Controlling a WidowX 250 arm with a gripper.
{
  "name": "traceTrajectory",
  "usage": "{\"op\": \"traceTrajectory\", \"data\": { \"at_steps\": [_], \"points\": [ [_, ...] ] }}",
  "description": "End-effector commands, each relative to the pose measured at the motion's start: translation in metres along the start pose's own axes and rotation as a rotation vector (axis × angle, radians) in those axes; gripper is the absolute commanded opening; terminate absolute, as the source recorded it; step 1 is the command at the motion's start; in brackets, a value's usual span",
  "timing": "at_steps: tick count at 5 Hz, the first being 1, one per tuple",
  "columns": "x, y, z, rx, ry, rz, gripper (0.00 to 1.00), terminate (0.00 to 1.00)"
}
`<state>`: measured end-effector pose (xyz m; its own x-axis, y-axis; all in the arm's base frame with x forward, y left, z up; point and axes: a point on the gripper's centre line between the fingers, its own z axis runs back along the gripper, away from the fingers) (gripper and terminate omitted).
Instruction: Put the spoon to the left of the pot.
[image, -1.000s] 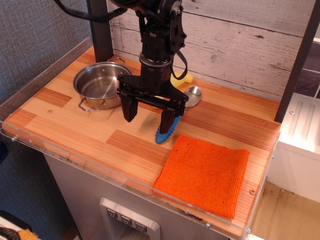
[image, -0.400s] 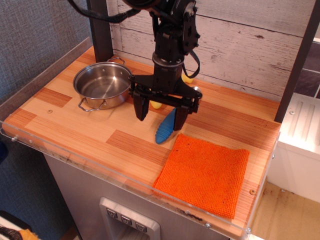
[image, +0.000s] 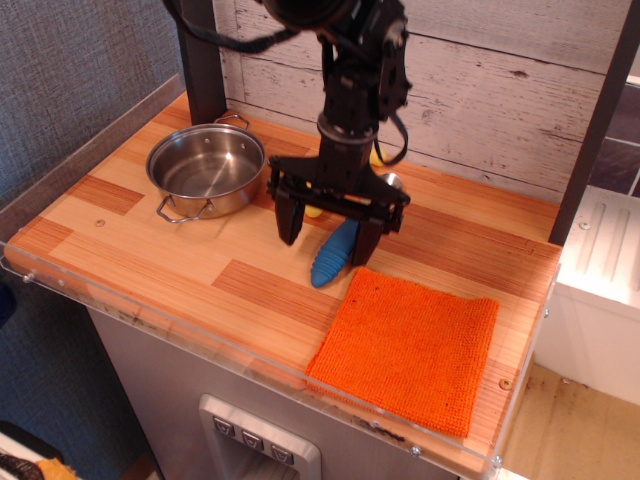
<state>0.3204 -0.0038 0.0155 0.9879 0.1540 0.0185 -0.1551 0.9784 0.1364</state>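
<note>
My gripper grabs the spoon by its ribbed blue handle (image: 331, 254) next, to set the spoon beside the pot (image: 205, 170).
The spoon's ribbed blue handle (image: 331, 254) lies on the wooden table, right of the pot; its silver bowl (image: 392, 181) peeks out behind the arm. The steel pot (image: 205, 170) with wire loop handles stands at the back left, its inside bare. My gripper (image: 328, 228) hangs open just above the spoon's handle, one finger (image: 288, 220) to the handle's left and the other finger (image: 367, 241) to its right. It holds nothing.
An orange cloth (image: 410, 343) lies at the front right. A yellow banana (image: 312, 210) shows in bits behind the gripper. A dark post (image: 202, 60) stands behind the pot; a plank wall (image: 500, 80) backs the table. The table's front edge (image: 250, 352) has a clear lip.
The gripper has moved slightly right, to straddle the spoon's handle. It has stayed open. The spoon and pot have not moved.
</note>
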Motion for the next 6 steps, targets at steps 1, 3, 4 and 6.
{"op": "traceTrajectory", "data": {
  "at_steps": [1,3,4,6],
  "points": [
    [0.008,-0.008,-0.001,0.011,-0.021,-0.025,0.0,0.0],
    [0.013,-0.008,0.032,-0.038,-0.088,-0.072,0.0,0.0],
    [0.008,0.007,0.064,-0.111,-0.182,-0.116,0.0,0.0],
    [-0.029,0.104,0.109,-0.09,-0.216,-0.137,0.0,0.0]
  ]
}}
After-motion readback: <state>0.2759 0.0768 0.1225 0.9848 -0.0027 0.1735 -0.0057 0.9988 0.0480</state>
